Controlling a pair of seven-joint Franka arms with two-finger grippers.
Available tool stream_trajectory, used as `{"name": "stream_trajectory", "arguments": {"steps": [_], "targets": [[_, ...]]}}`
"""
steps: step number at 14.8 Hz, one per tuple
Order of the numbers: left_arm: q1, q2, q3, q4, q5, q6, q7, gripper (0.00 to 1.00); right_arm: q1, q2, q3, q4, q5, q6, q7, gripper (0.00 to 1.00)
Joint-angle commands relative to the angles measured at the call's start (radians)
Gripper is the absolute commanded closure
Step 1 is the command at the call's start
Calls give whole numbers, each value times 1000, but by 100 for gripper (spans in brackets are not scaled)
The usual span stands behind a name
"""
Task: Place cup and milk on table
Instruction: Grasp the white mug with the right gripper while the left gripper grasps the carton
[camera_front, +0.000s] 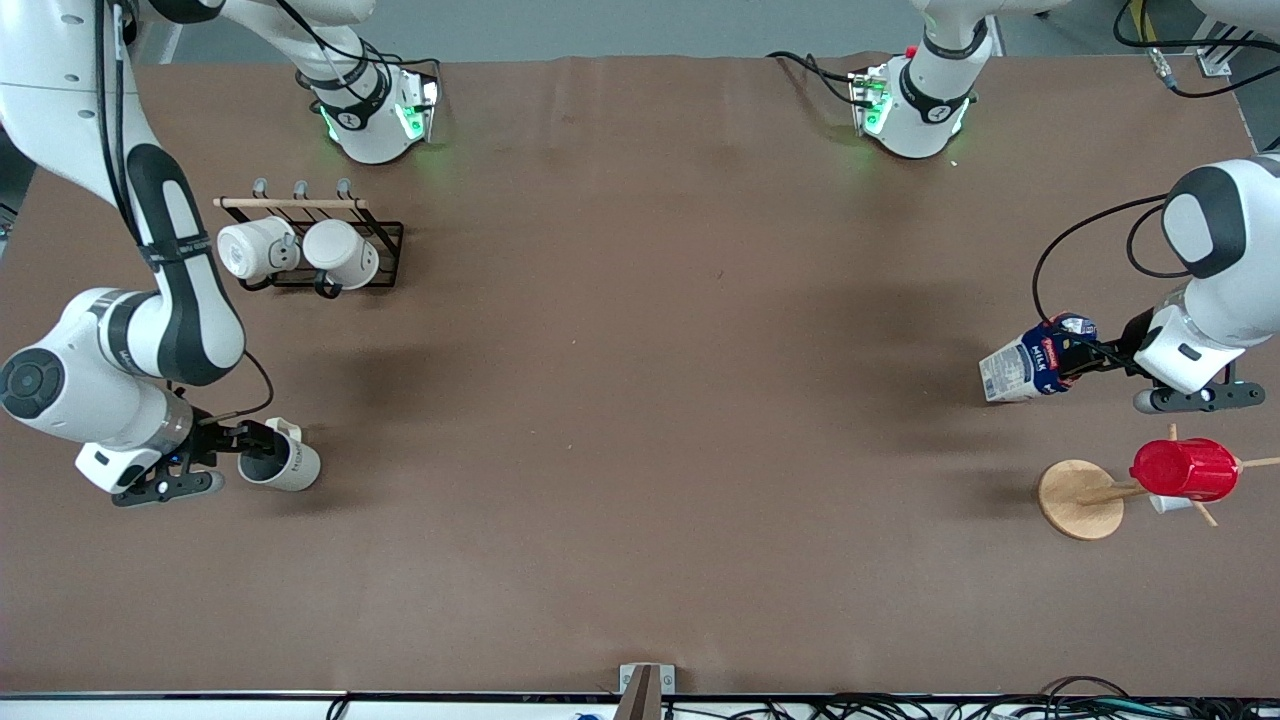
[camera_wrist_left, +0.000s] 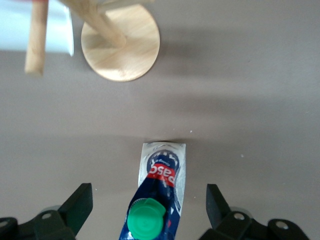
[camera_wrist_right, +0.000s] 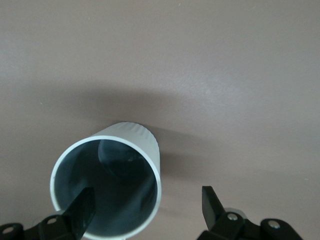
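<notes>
Next, the left gripper grabs the blue and white carton by its top (camera_front: 1063, 342) (camera_wrist_left: 152, 200) to place the milk on the tabletop.
The cup (camera_front: 285, 463), off-white with a grey inside, stands on the brown table (camera_front: 640, 400) near the right arm's end. My right gripper (camera_front: 255, 445) is open at its rim. In the right wrist view one finger (camera_wrist_right: 80, 212) is over the cup's (camera_wrist_right: 107, 180) inside and the other is outside, both clear of the wall. The milk (camera_front: 1035, 362), a blue and white carton with a green cap, stands on the table near the left arm's end. My left gripper (camera_front: 1078, 358) is open around its top. The left wrist view shows the milk (camera_wrist_left: 162, 172) between the fingers (camera_wrist_left: 80, 205), untouched.
A black wire rack (camera_front: 385, 255) with two white mugs (camera_front: 340, 252) stands farther from the front camera than the cup. A wooden mug tree (camera_front: 1080, 498), also in the left wrist view (camera_wrist_left: 120, 42), holds a red ribbed cup (camera_front: 1185, 468), nearer the front camera than the milk.
</notes>
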Motion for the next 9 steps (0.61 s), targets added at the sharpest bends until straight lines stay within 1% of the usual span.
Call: {"name": "stream_trajectory", "arguments": {"steps": [1, 2, 3, 4, 5, 9], "targets": [[5, 16, -1, -19, 0, 21, 15, 0, -12, 13, 11, -13, 15, 24, -19, 27], [4, 26, -1, -19, -23, 21, 15, 0, -12, 22, 12, -13, 15, 25, -19, 40], [4, 36, -1, -18, -67, 21, 15, 0, -11, 23, 12, -13, 23, 25, -14, 63], [2, 44, 0, -18, -112, 24, 15, 0, -6, 23, 11, -11, 41, 19, -5, 89], [2, 49, 0, -19, -126, 33, 15, 0, -2, 22, 11, -9, 60, 15, 3, 100], [1, 64, 0, -28, -126, 35, 15, 0, -6, 17, 11, 26, 63, -17, 59, 100]]}}
